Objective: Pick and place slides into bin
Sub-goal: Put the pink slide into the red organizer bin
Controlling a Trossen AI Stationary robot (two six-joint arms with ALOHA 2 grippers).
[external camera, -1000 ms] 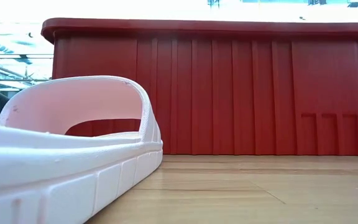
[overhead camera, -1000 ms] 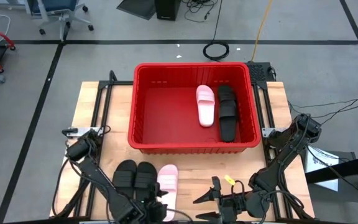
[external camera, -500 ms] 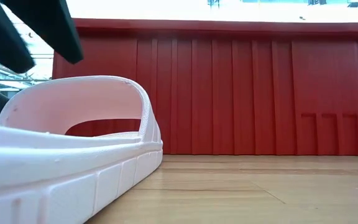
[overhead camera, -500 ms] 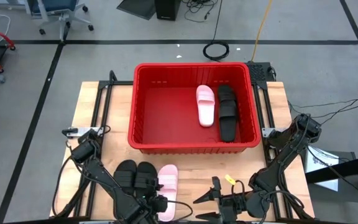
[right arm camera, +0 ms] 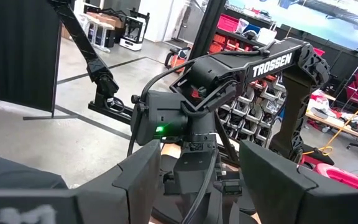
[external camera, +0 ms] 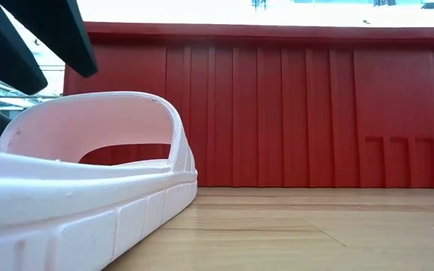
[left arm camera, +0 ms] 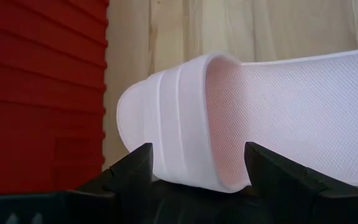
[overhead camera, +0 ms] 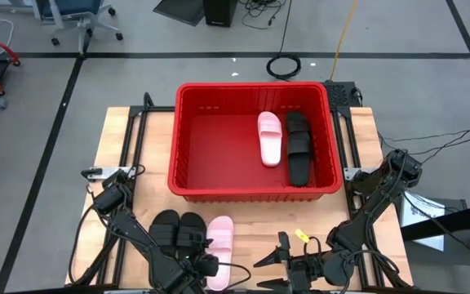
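The pink slide should go into the bin, so my left gripper should next grab it by its strap (overhead camera: 219, 235) (left arm camera: 182, 121) and then pass it to my right gripper, which will put it in there.
A pale pink slide (overhead camera: 221, 235) lies sole down on the table's near part, beside two black slides (overhead camera: 178, 229) on its left. My left gripper (overhead camera: 208, 264) is open, over the pink slide's strap. In the left wrist view its fingers (left arm camera: 135, 167) stand on either side of the slide's strap (left arm camera: 179, 124). The low view shows them (external camera: 59, 34) above the strap (external camera: 96, 113), apart from it. The red bin (overhead camera: 184, 143) holds a pink slide (overhead camera: 269, 139) and black slides (overhead camera: 299, 147). My right gripper (overhead camera: 269, 263) is open and empty at the near edge.
The bin's near wall (external camera: 277, 113) stands just beyond the pink slide. Bare wood (overhead camera: 268, 224) lies between the bin and my right gripper. A small yellow tag (overhead camera: 301, 237) shows near my right arm. Metal frame rails run along both table sides.
My left gripper has moved from the near edge toward the table's far side, ending over the pink slide's strap; its fingers have come into the low view from above. The slides have not moved.
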